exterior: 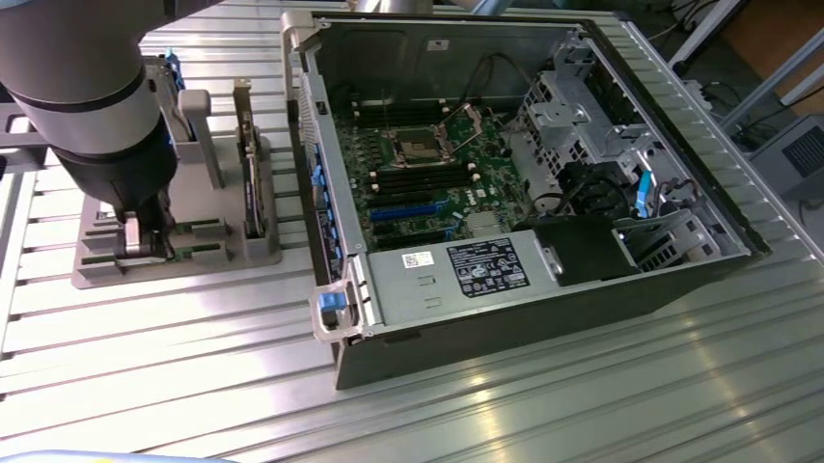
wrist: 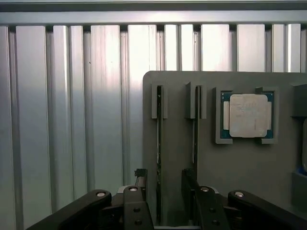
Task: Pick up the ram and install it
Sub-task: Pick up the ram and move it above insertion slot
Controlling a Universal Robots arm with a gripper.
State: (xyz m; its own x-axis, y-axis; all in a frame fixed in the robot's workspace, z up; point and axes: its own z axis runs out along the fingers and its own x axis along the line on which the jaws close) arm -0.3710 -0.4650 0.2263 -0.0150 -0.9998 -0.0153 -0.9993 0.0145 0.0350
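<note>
Next, to install the ram, my gripper grabs the bare middle of its long edge, since the holder's slotted posts hold its ends.
The ram stands on edge in a narrow slot of the grey holder, so I see it as a thin dark line. My gripper is open, with one black finger on each side of the ram's near end and a gap on both sides. In the exterior view the gripper reaches down into the holder at the exterior view's left, beside the open computer case. The motherboard lies exposed inside the case.
A second thin board stands in the neighbouring slot, close to my other finger. A square silver processor chip sits in its pocket. A tall dark expansion card and a blue-edged part stand upright on the holder. The table is ribbed aluminium.
</note>
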